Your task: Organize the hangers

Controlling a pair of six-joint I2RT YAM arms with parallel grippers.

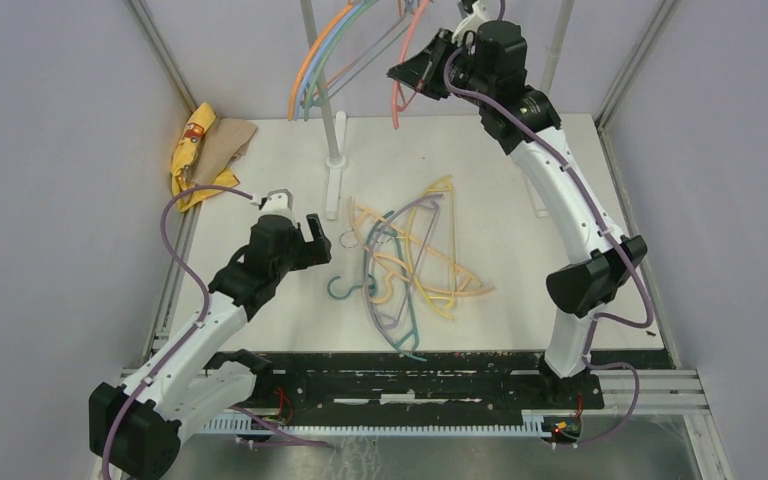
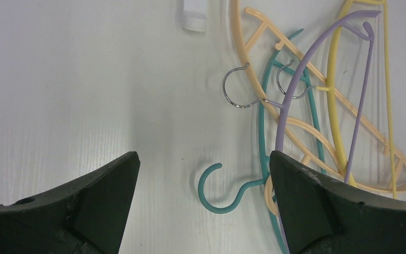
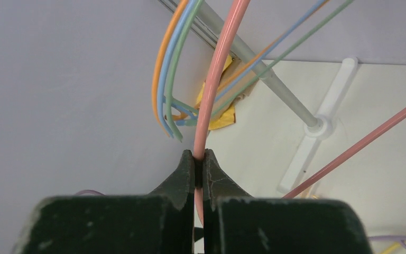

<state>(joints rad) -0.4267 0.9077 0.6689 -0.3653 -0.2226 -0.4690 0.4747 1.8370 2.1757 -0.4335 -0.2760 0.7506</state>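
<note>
A gap separates the pink hanger from the green one on the rack. My right gripper should keep holding the pink hanger for now and move it about 7 cm to the left, toward the green one, and about 4 cm down before letting go.
A pile of hangers (image 1: 415, 255) lies mid-table: peach, yellow, purple and a teal hanger (image 1: 402, 318). The teal hanger's hook (image 2: 219, 191) lies between the fingers of my left gripper (image 2: 203, 182), which is open above the table at the pile's left edge. My right gripper (image 3: 199, 161) is raised at the back and shut on a pink hanger (image 3: 214, 79), also in the top view (image 1: 402, 70). Orange, blue and green hangers (image 1: 322, 55) hang on the rack beside it.
The grey rack pole (image 1: 332, 110) stands on a white foot (image 1: 335, 190) behind the pile; another white foot (image 1: 538, 200) is at right. A yellow cloth on brown paper (image 1: 200, 150) lies in the back left corner. Grey walls close in the table.
</note>
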